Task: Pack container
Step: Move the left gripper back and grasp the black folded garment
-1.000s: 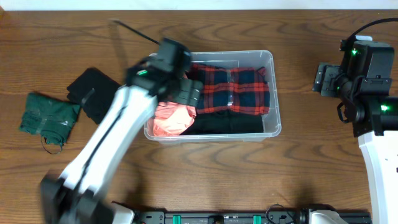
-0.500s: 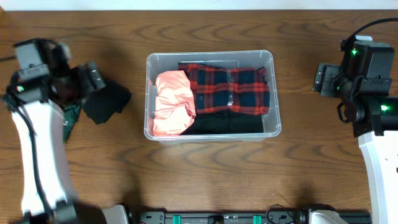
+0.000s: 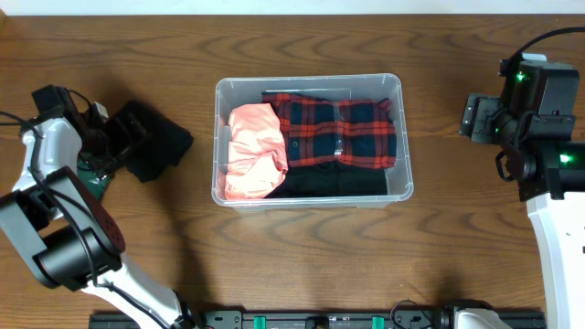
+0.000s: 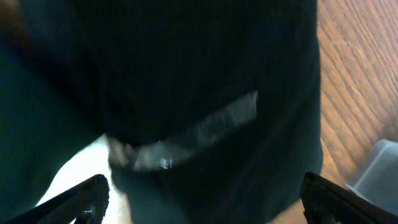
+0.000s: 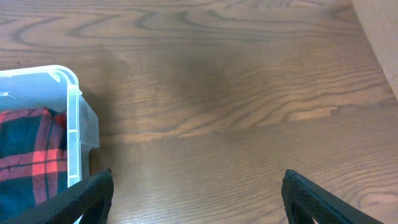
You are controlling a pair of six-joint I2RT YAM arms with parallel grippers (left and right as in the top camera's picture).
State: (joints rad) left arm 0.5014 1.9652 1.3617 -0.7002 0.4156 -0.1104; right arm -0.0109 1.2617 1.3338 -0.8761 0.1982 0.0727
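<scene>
The black garment needs to be packed, so my left gripper will next grab it by its edge near the green one, which leaves its body free.
The clear plastic container [image 3: 311,198] stands mid-table. It holds a pink garment [image 3: 251,151] at its left end, a red plaid shirt [image 3: 343,132] and a black garment [image 3: 329,183] under it. My left gripper [image 3: 119,137] is open at the far left, right over a black garment [image 3: 155,144] lying on the table. That garment [image 4: 199,81] fills the left wrist view between my open fingers [image 4: 202,193]. My right gripper [image 3: 469,117] is open and empty to the right of the container. The right wrist view shows its fingers [image 5: 199,193] over bare wood and the container's corner [image 5: 73,124].
A dark green garment [image 3: 90,175] lies partly under my left arm, beside the black one. The container's corner [image 4: 380,168] shows at the lower right of the left wrist view. The table's edge [image 5: 382,43] runs down the right of the right wrist view.
My left arm has swung from over the container's left end to the far left, over the black garment. The pink garment now lies uncovered in the container. The right arm has not moved.
</scene>
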